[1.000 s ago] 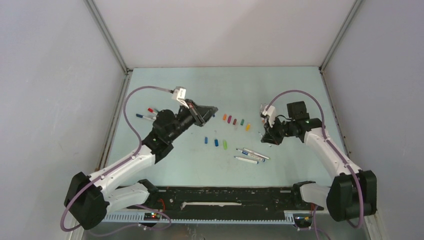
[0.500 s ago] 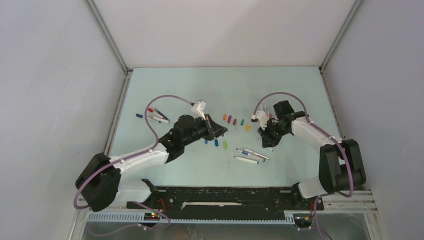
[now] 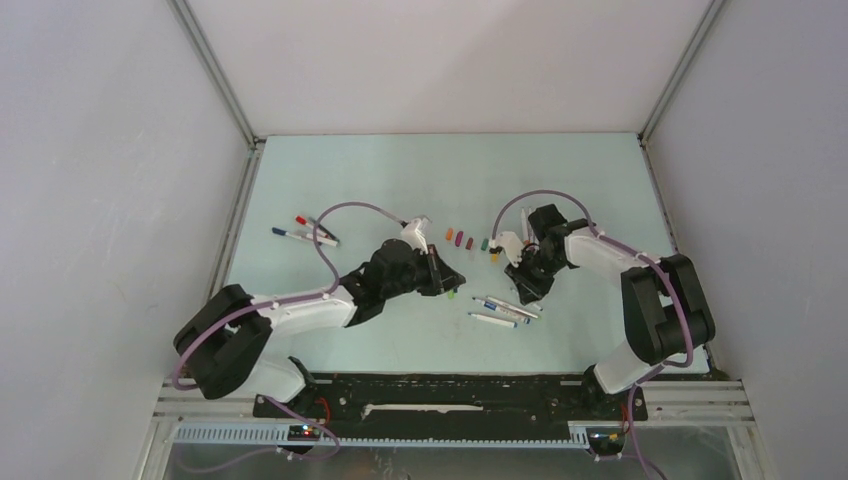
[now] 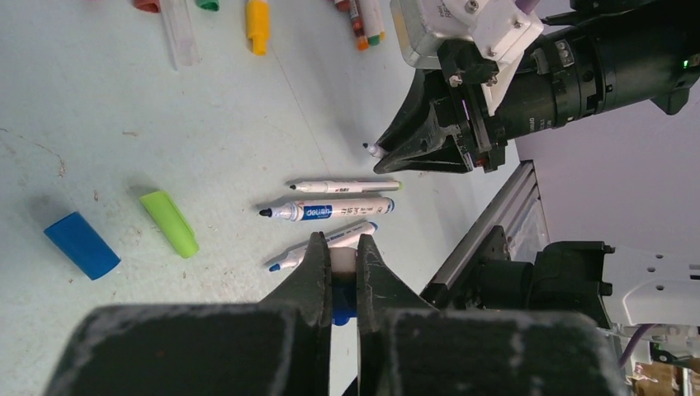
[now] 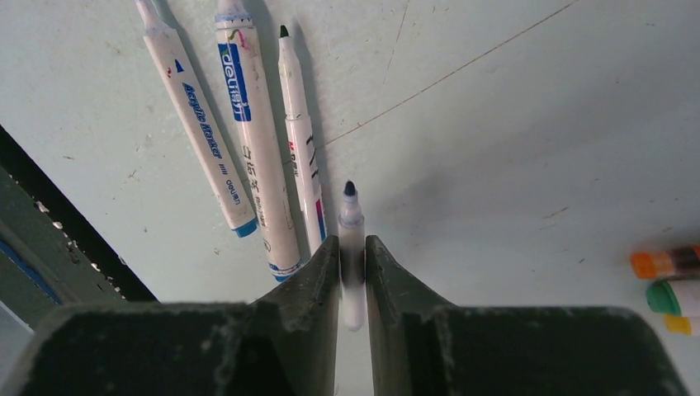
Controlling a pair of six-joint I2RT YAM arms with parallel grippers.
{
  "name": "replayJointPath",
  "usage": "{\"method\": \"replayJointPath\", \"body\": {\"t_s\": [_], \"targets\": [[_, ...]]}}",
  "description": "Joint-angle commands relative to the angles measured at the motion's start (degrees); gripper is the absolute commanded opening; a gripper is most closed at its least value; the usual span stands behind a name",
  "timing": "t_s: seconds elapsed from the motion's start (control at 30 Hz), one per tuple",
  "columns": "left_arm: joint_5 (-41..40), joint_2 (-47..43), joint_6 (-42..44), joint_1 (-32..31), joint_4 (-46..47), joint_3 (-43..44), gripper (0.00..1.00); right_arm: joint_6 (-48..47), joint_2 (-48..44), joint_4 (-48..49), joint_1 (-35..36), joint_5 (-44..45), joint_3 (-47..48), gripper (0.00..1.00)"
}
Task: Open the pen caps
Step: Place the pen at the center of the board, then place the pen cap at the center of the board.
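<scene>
The small blue cap stays held in my left gripper for now, and I should lower it about 10 cm and move it about 4 cm outward to the table before letting go. Its lower end (image 4: 342, 318) hangs higher than the light green cap.
Loose pen caps (image 3: 469, 241) lie in a row mid-table, orange, red, green and yellow. A light green cap (image 4: 169, 223) and a blue cap (image 4: 81, 245) lie nearer. My left gripper (image 4: 338, 243) hangs beside them (image 3: 446, 282), shut on a small blue cap (image 4: 344, 312) with a white end. My right gripper (image 5: 352, 243) is low over the table (image 3: 527, 288), its jaws close against both sides of a thin uncapped pen (image 5: 351, 216) with a dark tip. That tip points along three uncapped pens (image 5: 248, 124) lying side by side.
Capped pens (image 3: 305, 230) with red and blue caps lie at the far left. More uncapped pens, with orange (image 5: 660, 262) and green (image 5: 673, 295) ends, lie beside the cap row. The black front rail (image 3: 450, 395) runs along the near table edge. Grey walls close in three sides.
Both arms have swung in toward the table's middle. The left gripper has travelled right and nearer, past the blue caps. The right gripper has come left and down to the three pens.
</scene>
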Motion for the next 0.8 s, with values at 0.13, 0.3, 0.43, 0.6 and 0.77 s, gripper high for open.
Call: {"method": "replayJointPath", "body": {"t_s": [0.13, 0.3, 0.43, 0.6, 0.77], "targets": [[-2.1, 1.4, -1.8, -1.2, 2.5, 3.3, 0.00, 0.3, 1.4, -0.9, 0.9, 1.4, 2.3, 0.26], [-3.6, 1.8, -2.7, -1.5, 1.5, 3.6, 0.00, 0.6, 1.0, -1.1, 1.0, 1.7, 2.6, 0.28], [-6.7, 2.2, -4.2, -2.0, -2.7, 4.8, 0.00, 0.6, -0.5, -1.8, 0.6, 1.4, 3.1, 0.29], [-12.4, 4.7, -5.1, -3.3, -12.6, 9.8, 0.00, 0.1, -4.4, -2.8, -1.6, -1.3, 3.4, 0.30], [-15.7, 10.4, -5.1, -4.2, -24.7, 18.4, 0.00, 0.0, -7.6, -3.2, -4.2, -4.0, 3.4, 0.31]]}}
